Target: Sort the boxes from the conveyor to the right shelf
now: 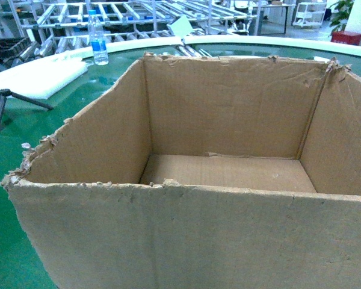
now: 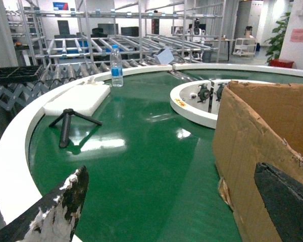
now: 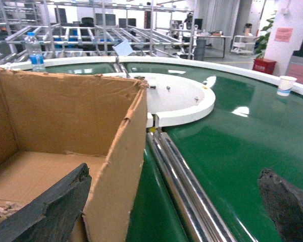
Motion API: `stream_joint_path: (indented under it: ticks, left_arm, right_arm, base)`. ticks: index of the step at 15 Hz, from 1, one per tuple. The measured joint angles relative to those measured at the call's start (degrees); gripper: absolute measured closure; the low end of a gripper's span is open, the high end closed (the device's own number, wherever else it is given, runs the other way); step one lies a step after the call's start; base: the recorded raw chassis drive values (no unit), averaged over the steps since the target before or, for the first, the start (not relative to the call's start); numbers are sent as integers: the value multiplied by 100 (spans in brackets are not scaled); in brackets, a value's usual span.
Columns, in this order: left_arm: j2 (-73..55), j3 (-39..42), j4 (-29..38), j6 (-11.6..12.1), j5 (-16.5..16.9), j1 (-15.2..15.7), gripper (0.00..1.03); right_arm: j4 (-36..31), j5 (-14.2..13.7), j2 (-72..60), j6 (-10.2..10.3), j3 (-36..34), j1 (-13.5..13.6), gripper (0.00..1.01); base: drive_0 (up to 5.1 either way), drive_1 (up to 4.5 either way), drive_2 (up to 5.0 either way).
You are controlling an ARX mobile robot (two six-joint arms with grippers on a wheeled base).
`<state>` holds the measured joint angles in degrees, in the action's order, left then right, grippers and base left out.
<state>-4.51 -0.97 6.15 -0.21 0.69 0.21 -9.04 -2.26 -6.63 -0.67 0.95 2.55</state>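
My left gripper grabs the box's side (image 1: 87, 111) facing the tripod next, at its torn rim (image 1: 78, 129). The box then goes onto the shelf.
A large brown cardboard box (image 1: 228, 120) with ragged torn top edges stands open and empty on the green conveyor (image 1: 6, 180), filling most of the head view. My left gripper (image 2: 171, 171) is open. Its fingers are both outside the box's left wall (image 2: 247, 131), one over the belt (image 2: 151, 151) and one on the box side. My right gripper (image 3: 175, 171) is also open and is near the right wall (image 3: 121, 151), with one finger in front of the box and one over the belt (image 3: 232, 131). Neither gripper shows in the head view. The right shelf is out of view.
A water bottle (image 1: 98, 41), a white foam slab (image 1: 42, 75) and a small black tripod (image 1: 3, 108) lie on the belt to the far left. A paper cup (image 3: 285, 84) stands at the far right rim. Steel rails (image 3: 187, 186) run beside the box. Metal roller racks (image 2: 116, 40) stand behind.
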Motion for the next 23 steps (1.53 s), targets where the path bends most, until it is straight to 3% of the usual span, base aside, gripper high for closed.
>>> stream_joint_path:
  ticks: [3, 4, 5, 7, 9, 12, 14, 17, 23]
  left_arm:
    - [-1843, -479, 1744, -243, -31, -269, 5]
    - [-2409, -909, 2212, -304, -68, -435, 5]
    - [-2948, -1366, 2337, -352, -127, -686, 5]
    - [-4048, -2286, 2267, -365, -13, -1285, 5]
    - [-5051, -3307, 1845, -409, 125, -1615, 5]
    - [-5545, -3661, 1025, -411, 334, -1801, 5]
    - [-5748, -3635, 579, -520, 560, -1834, 5]
    - [-6011, -3576, 326, -546, 752, -1893, 5]
    - [-6854, -3781, 195, -573, 811, -1788, 5]
  right_arm:
    - [-1775, -271, -1814, 7, 557, 201, 3]
    - [-2142, -328, -2297, 0, 918, 280, 3]
    - [-1989, -348, -2736, -2, 1279, 365, 3]
    - [-1812, -339, -3674, -146, 2024, 748, 3]
    - [-1443, -400, -4500, -348, 2846, 1034, 3]
    - [-608, -599, -5066, -649, 3189, 1346, 3]
    - [-367, -737, -5278, -673, 3209, 1443, 3]
    - [-382, -820, -5683, -636, 3209, 1464, 3]
    - [-428, -695, -6496, -398, 3224, 1045, 3]
  base:
    - [0, 0, 0]
    - [0, 0, 0]
    - [0, 0, 0]
    - [0, 0, 0]
    - [0, 0, 0]
    - [0, 0, 0]
    - [0, 0, 0]
    - [0, 0, 0]
    - [0, 0, 0]
